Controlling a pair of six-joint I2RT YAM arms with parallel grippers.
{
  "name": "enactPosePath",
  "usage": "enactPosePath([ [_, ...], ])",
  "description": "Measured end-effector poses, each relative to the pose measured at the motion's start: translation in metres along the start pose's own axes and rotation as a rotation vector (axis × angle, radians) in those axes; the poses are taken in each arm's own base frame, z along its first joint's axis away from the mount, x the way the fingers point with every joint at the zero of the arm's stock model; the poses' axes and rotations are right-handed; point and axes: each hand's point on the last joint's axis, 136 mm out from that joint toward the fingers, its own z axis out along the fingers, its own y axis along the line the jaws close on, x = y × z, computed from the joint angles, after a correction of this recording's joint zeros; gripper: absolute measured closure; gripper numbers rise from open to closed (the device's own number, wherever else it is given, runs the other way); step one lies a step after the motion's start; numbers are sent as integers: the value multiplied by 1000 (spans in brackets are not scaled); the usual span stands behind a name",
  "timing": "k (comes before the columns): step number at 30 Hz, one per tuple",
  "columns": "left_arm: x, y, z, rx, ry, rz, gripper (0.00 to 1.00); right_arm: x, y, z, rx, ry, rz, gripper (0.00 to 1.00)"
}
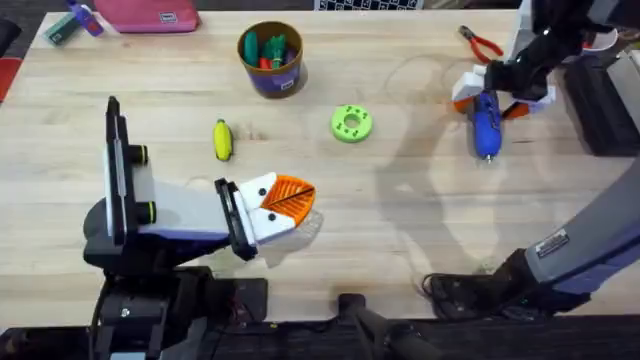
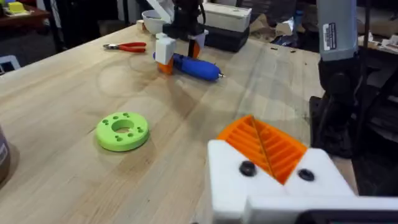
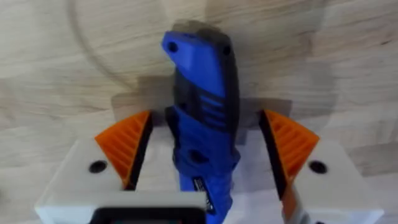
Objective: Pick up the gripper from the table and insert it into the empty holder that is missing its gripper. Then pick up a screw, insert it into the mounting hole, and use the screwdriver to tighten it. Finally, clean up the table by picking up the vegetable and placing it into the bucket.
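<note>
My right gripper grasps the blue screwdriver by its handle (image 1: 487,122) (image 3: 205,124) next, to tighten the screw with the blue screwdriver's bit.
The blue screwdriver (image 1: 487,128) lies on the table at the far right. My right gripper (image 1: 497,100) is lowered over it and stands open, one orange finger (image 3: 127,149) on each side of the handle (image 3: 202,124) with a small gap on both sides. My left gripper (image 1: 290,200) is shut and empty near the front middle, its orange pads (image 2: 267,146) pressed together. The yellow vegetable (image 1: 222,140) lies left of centre. Behind it stands the dark blue bucket (image 1: 271,58). The loose gripper, the empty holder and the screw are out of view.
A green disc with holes (image 1: 351,123) lies mid-table, and red pliers (image 1: 480,42) lie at the far right. A pink case (image 1: 150,12) sits at the back left edge. A dark box (image 1: 605,110) stands beyond the screwdriver on the right.
</note>
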Motion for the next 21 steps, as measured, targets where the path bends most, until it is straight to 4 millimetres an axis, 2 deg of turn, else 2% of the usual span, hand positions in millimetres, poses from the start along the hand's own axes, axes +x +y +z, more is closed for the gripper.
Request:
enactPosePath([
  [7, 0, 0, 0, 0, 0, 0, 982, 0, -1, 1, 3, 2, -3, 12],
  [9, 0, 0, 0, 0, 0, 0, 982, 0, -1, 1, 6, 1, -7, 64],
  [10, 0, 0, 0, 0, 0, 0, 982, 0, -1, 1, 8, 2, -9, 112],
  [11, 0, 0, 0, 0, 0, 0, 982, 0, -2, 1, 8, 1, -15, 204],
  [16, 0, 0, 0, 0, 0, 0, 982, -2, -5, 2, 16, -4, -28, 930],
  [18, 0, 0, 0, 0, 0, 0, 982, -2, -4, 3, 12, -3, -27, 980],
  [21, 0, 0, 0, 0, 0, 0, 982, -2, -4, 3, 11, -1, -31, 975],
])
